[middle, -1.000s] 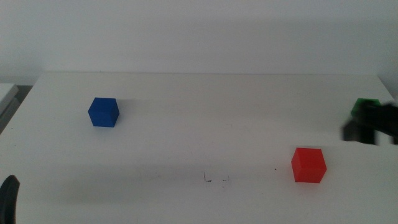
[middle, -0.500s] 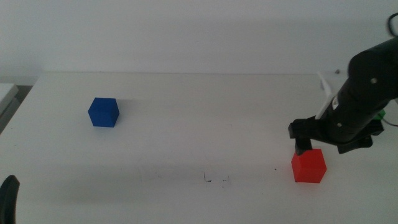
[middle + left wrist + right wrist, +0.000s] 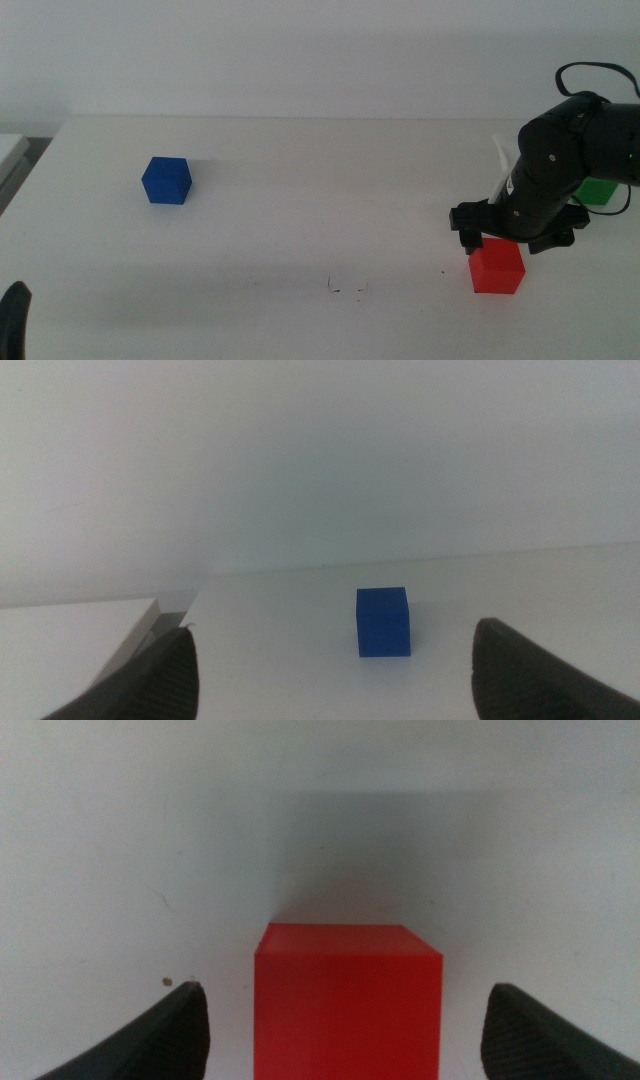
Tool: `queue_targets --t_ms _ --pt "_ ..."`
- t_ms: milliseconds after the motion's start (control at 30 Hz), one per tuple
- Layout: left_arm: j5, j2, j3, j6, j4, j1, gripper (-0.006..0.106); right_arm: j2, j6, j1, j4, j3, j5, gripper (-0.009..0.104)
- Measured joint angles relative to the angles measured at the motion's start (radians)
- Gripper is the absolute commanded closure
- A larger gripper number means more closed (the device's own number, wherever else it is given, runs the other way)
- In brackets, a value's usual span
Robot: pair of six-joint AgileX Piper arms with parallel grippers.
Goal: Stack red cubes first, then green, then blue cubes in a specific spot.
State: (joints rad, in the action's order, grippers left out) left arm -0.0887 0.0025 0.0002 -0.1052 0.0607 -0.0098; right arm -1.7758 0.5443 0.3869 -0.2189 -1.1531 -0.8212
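Note:
My right fingers are above the red cube's top and would miss if they closed now. I should lower my right gripper about 4 cm first, then close on the red cube.
The red cube (image 3: 497,268) rests on the white table at the right, and in the right wrist view the red cube (image 3: 347,1002) lies between the two spread jaws. My right gripper (image 3: 497,240) hangs open just above its far edge. The green cube (image 3: 600,191) peeks out behind the right arm at the far right. On the left of the table sits the blue cube (image 3: 166,181), also seen as the blue cube (image 3: 383,622) ahead of my open left gripper (image 3: 330,675), which waits at the bottom left corner (image 3: 14,318). The specific spot (image 3: 347,288) shows faint scribbles at centre front.
A pale object's corner (image 3: 10,150) lies beyond the table's left edge. A black cable (image 3: 590,75) loops above the right arm. The table's far edge meets a white wall.
The right arm came in from the right edge and moved left and down over the red cube. The green cube, covered half a second ago, shows again behind it. The left arm stayed still.

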Motion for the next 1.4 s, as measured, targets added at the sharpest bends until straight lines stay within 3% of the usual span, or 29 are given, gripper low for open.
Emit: queue_targets --t_ms 400,500,567,733,800,1000,1400 --pt "0.000 0.000 0.000 0.000 0.000 0.000 0.007 -0.087 0.041 0.000 -0.013 0.000 0.043 0.003" --pt "0.000 0.000 0.000 0.000 0.000 0.000 0.007 -0.103 0.041 0.000 -0.013 0.000 0.054 0.011" --pt "0.000 0.000 0.000 0.000 0.000 0.000 0.007 -0.110 0.041 0.000 -0.013 0.000 0.057 0.027" --pt "0.000 0.000 0.000 0.000 0.000 0.000 0.007 -0.115 0.083 0.000 -0.015 0.000 0.053 0.084" --pt "0.000 0.000 0.000 0.000 0.000 0.000 0.007 -0.115 0.100 0.000 -0.015 0.000 0.048 0.097" --pt "0.000 0.000 0.000 0.000 0.000 0.000 0.007 -0.106 0.131 0.043 -0.053 -0.041 -0.042 0.095" --pt "0.000 0.000 0.000 0.000 0.000 0.000 0.007 -0.266 0.216 0.346 -0.060 -0.551 -0.198 0.092"
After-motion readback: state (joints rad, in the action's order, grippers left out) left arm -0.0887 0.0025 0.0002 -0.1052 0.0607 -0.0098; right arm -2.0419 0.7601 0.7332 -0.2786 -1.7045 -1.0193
